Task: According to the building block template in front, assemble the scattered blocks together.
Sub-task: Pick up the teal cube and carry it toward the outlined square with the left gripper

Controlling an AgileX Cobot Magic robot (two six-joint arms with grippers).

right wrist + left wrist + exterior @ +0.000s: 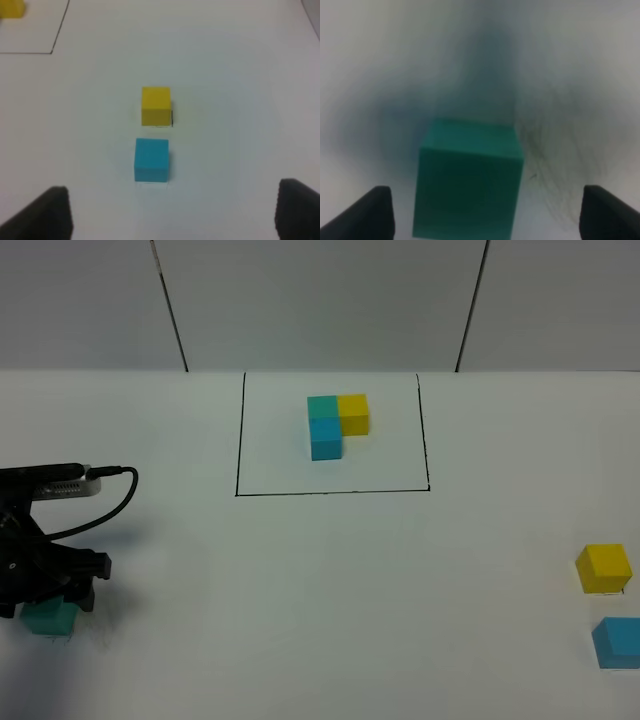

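Note:
My left gripper should grab the teal-green cube (47,618) by its opposite sides next, to copy the building block template (335,422).
The building block template (335,422) is an L of teal-green, yellow and sky-blue cubes inside a black drawn rectangle at the table's far middle. A loose teal-green cube (47,618) lies at the near left. My left gripper (48,604) is lowered around it. In the left wrist view the jaws stand open, with a gap between each dark fingertip (365,215) and the cube (467,180). At the near right lie a loose yellow cube (604,568) and a sky-blue cube (617,642). My right gripper (170,215) hangs open some way short of the sky-blue cube (151,159) and the yellow cube (156,105).
The white table (330,590) runs back to a grey panelled wall (320,300). The left arm's black cable (110,502) loops above the table at the left. A corner of the black outline (52,50) shows in the right wrist view.

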